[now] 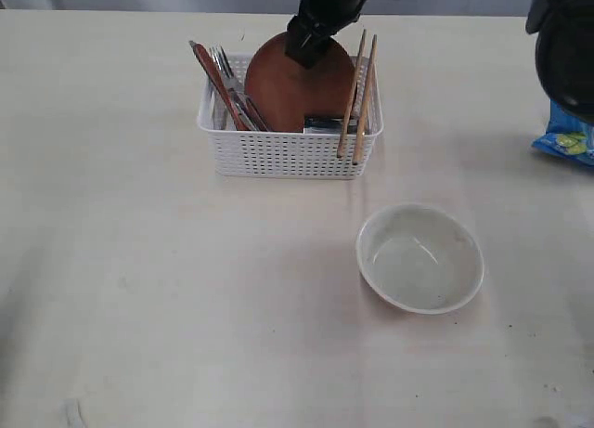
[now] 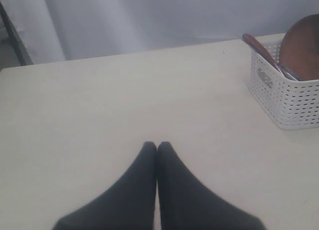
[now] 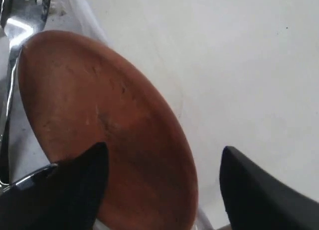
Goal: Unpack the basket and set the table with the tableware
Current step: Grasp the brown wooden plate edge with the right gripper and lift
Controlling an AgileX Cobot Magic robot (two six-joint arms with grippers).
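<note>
My right gripper should pick up the brown plate (image 1: 297, 89) by its raised rim (image 1: 325, 39) next. Then it can set the plate on the tabletop.
The white basket (image 1: 288, 154) stands at the back of the table (image 1: 139, 289). In it a round brown plate (image 1: 297, 89) stands on edge, with two chopsticks (image 1: 360, 94) leaning on the right, a steel cup (image 1: 327, 123) low down, and the knife, fork and wooden spoon (image 1: 227, 84) on the left. My right gripper (image 1: 311, 40) is open at the plate's top; its jaws straddle the plate (image 3: 99, 115) rim, near the chopsticks. The cream bowl (image 1: 419, 258) sits on the table in front. My left gripper (image 2: 157, 146) is shut over bare table, left of the basket (image 2: 294, 100).
A blue chip bag (image 1: 566, 138) lies at the right edge of the table. A dark part of an arm (image 1: 564, 47) hangs above it. Pale curtains hang behind the table's far edge.
</note>
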